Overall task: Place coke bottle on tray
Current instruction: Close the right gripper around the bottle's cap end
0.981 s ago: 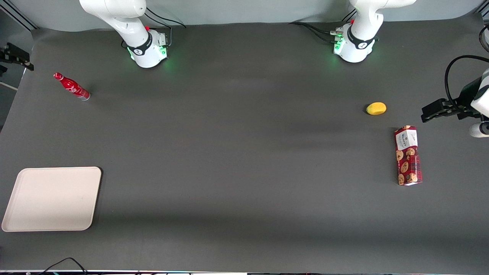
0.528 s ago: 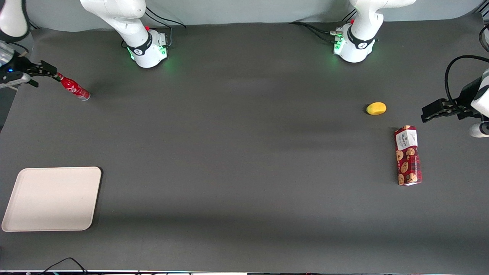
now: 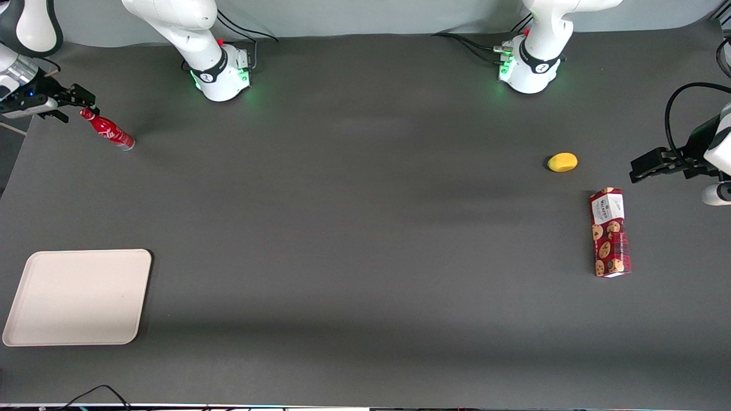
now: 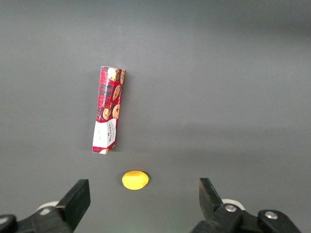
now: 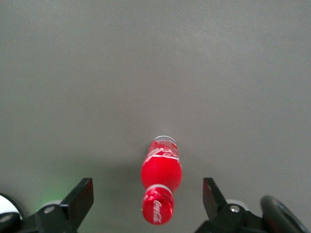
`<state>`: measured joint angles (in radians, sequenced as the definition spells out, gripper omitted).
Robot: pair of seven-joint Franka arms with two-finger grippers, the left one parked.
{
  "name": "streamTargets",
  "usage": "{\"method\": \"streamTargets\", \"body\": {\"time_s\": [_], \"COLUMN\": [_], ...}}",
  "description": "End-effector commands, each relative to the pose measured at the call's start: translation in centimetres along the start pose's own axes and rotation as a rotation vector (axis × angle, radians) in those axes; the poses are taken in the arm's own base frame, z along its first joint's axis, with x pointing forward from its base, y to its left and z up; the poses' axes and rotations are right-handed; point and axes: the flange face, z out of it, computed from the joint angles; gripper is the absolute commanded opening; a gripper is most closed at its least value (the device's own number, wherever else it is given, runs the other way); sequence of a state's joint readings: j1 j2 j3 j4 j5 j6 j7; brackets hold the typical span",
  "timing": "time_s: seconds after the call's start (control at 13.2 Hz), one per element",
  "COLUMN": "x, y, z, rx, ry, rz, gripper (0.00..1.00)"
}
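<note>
The gripper takes hold of the bottle by its red cap next, so the coke bottle's silvery base stays free to rest on the tray.
The coke bottle stands on the dark table at the working arm's end, near the arm bases; it is slim and red with white script and a red cap. My gripper is open and hovers just above the cap. In the right wrist view the bottle is seen from above, its cap between my spread fingertips without touching them. The cream-white tray lies flat and empty at the same end of the table, much nearer the front camera than the bottle.
A yellow lemon-like fruit and a red cookie box lie toward the parked arm's end, also seen in the left wrist view, the fruit and the box. Two arm bases stand along the table's back edge.
My gripper came into view from the table's working-arm end and moved in over the bottle's cap. The bottle and tray have not moved.
</note>
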<state>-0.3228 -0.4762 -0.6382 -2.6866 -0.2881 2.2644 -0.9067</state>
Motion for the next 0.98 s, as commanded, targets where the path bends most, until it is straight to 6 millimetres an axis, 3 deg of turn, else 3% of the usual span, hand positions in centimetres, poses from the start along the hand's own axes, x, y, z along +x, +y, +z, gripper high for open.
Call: {"method": "streamTargets", "body": {"time_s": [0.0, 0.23, 0.38, 0.6, 0.91], "x": [-2.2, -4.4, -4.6, -4.8, -4.7], "y": [-0.1, 0.8, 1.0, 1.2, 1.1], "z": [0.1, 0.5, 0.7, 1.0, 1.1], "rx": [-0.018, -0.005, -0.013, -0.010, -0.009], "ry": [0.057, 0.083, 0.086, 0.088, 0.087], "rz": [-0.033, -0.019, -0.034, -0.031, -0.033], "gripper": [1.00, 0.99, 0.86, 0.43, 0.00]}}
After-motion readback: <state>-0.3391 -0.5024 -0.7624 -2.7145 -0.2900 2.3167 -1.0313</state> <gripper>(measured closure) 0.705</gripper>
